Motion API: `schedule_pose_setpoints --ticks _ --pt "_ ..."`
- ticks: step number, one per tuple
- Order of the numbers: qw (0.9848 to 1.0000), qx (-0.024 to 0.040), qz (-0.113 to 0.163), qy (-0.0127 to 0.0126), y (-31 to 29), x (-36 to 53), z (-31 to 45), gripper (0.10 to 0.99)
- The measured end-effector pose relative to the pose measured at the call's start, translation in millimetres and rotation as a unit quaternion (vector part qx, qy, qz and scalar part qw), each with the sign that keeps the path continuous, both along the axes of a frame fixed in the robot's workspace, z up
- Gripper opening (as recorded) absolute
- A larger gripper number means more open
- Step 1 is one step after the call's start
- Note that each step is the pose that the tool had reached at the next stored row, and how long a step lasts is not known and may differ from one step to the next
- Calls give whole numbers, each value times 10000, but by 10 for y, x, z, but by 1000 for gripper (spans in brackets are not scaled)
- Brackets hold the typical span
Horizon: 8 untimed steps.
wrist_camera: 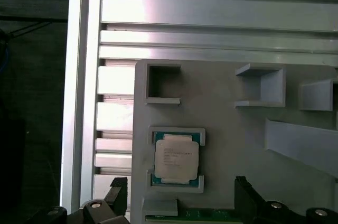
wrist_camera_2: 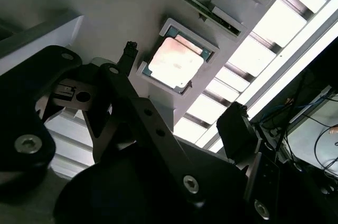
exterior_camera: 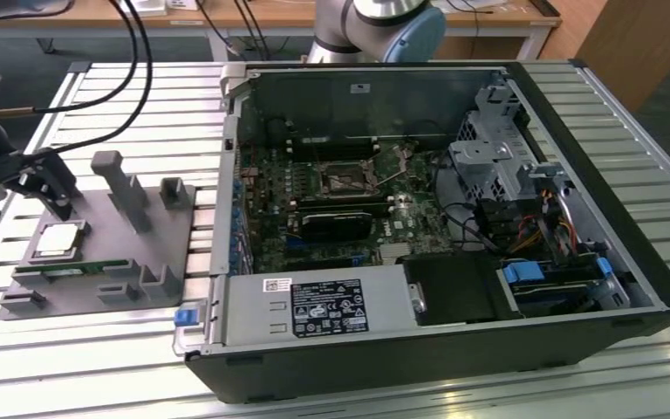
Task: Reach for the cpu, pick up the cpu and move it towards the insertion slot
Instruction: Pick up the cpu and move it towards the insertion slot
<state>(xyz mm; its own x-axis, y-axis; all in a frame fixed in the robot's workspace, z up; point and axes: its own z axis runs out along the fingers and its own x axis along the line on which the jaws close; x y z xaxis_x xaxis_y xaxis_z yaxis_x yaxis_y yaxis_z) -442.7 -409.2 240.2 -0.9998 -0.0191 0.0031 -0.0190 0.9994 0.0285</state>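
Observation:
The gripper's fingers stop above and short of the CPU point(wrist_camera: 177, 159) in its pocket point(wrist_camera: 177, 187), so it is too early to close; my gripper lowers to the CPU next.
The cpu point(exterior_camera: 58, 240), a flat silver square chip, lies in its shallow pocket on the grey fixture plate point(exterior_camera: 137, 262) at the exterior view's left. Both wrist views show the cpu point(wrist_camera_2: 176, 64) point(wrist_camera: 176, 158) seated in its pocket. My gripper point(exterior_camera: 46, 188) hangs just above and slightly behind it, open, with nothing held. Its black fingers point(wrist_camera: 119, 188) hang wide apart, higher than the chip, and neither touches it. My gripper point(wrist_camera_2: 182, 84) point(wrist_camera: 180, 186) frames the chip in both wrist views. The insertion slot point(exterior_camera: 345, 181) is a dark square socket in a metal bracket on the motherboard inside the case.
An open computer case point(exterior_camera: 370, 87) lies on the slatted aluminium table point(exterior_camera: 614, 105), with a power supply point(exterior_camera: 311, 307) at its front and drive cages point(exterior_camera: 498, 166) at the exterior view's right. A green memory stick point(exterior_camera: 73, 269) and upright posts point(exterior_camera: 119, 188) share the fixture plate. Cables point(exterior_camera: 137, 52) hang behind.

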Motion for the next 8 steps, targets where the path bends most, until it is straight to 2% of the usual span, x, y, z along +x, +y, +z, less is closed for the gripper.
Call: schedule_pose_setpoints --ticks 8 --pt "10000 0 0 0 0 0 -146 882"
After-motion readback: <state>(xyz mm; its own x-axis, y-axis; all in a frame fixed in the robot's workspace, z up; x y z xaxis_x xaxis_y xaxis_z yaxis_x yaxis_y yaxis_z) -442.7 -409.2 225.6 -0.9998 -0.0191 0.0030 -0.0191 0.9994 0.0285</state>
